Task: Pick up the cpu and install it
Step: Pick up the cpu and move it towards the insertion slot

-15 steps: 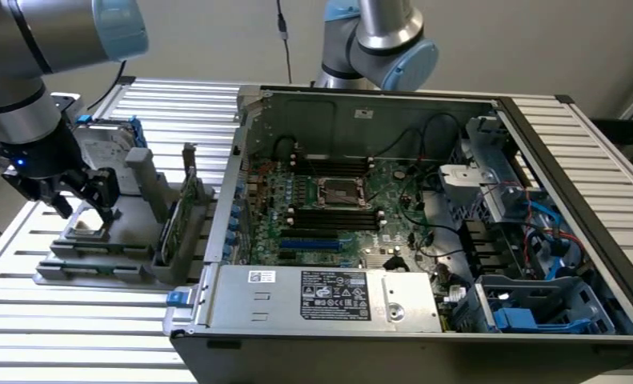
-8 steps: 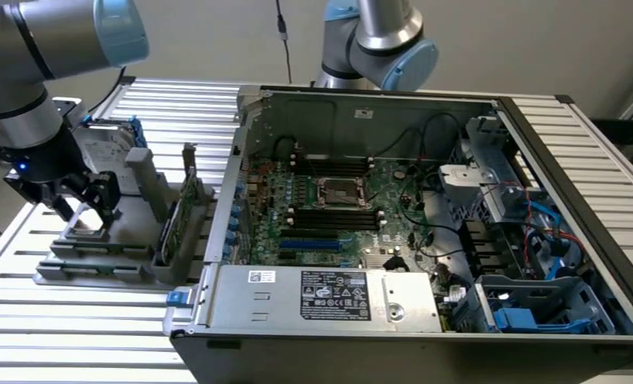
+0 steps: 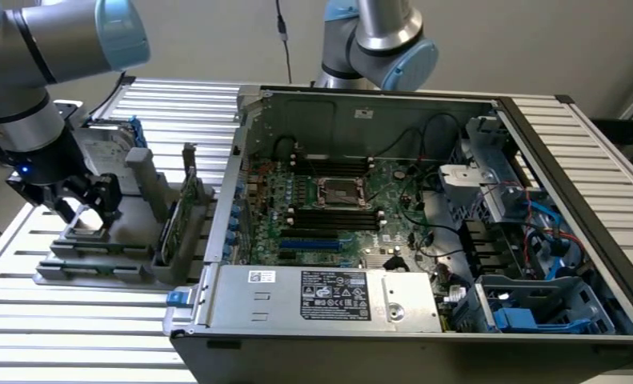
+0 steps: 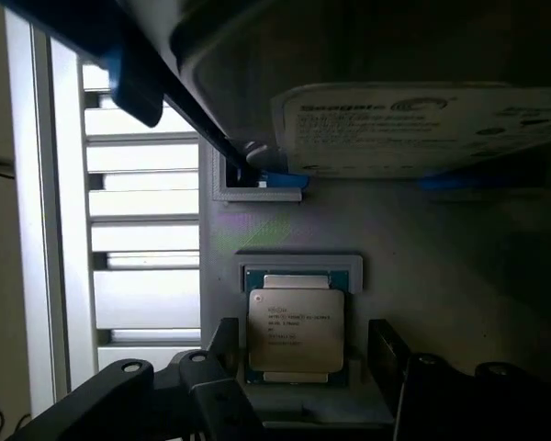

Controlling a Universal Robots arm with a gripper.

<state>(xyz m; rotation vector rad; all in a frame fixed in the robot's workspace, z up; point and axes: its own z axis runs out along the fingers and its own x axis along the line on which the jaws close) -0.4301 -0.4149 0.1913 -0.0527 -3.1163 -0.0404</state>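
Observation:
The cpu's end corners are wrapped by the holder's raised grey edge. I will next use my gripper to pick up the cpu by its open side edges, so I can install it.
The cpu (image 4: pixel 296 329), a small square chip with a silvery metal top and printed text, lies flat in a recess of a grey holder (image 4: pixel 285 230). My gripper (image 4: pixel 303 342) is open just above it, one dark finger (image 4: pixel 222 342) on each side of the chip and nothing held. In the exterior view the gripper (image 3: pixel 86 210) hangs low over the grey holder (image 3: pixel 102 260) at that view's left, beside the open computer case. The bare processor socket (image 3: pixel 338 192) sits in the middle of the green motherboard inside the case.
A hard drive (image 4: pixel 422 129) in a blue bracket stands upright on the holder just behind the chip. Long black memory slots (image 3: pixel 338 216) flank the socket. The case walls (image 3: pixel 236 184), cables and drive cages (image 3: pixel 508 208) crowd the case. The arm's base and shoulder stand behind it.

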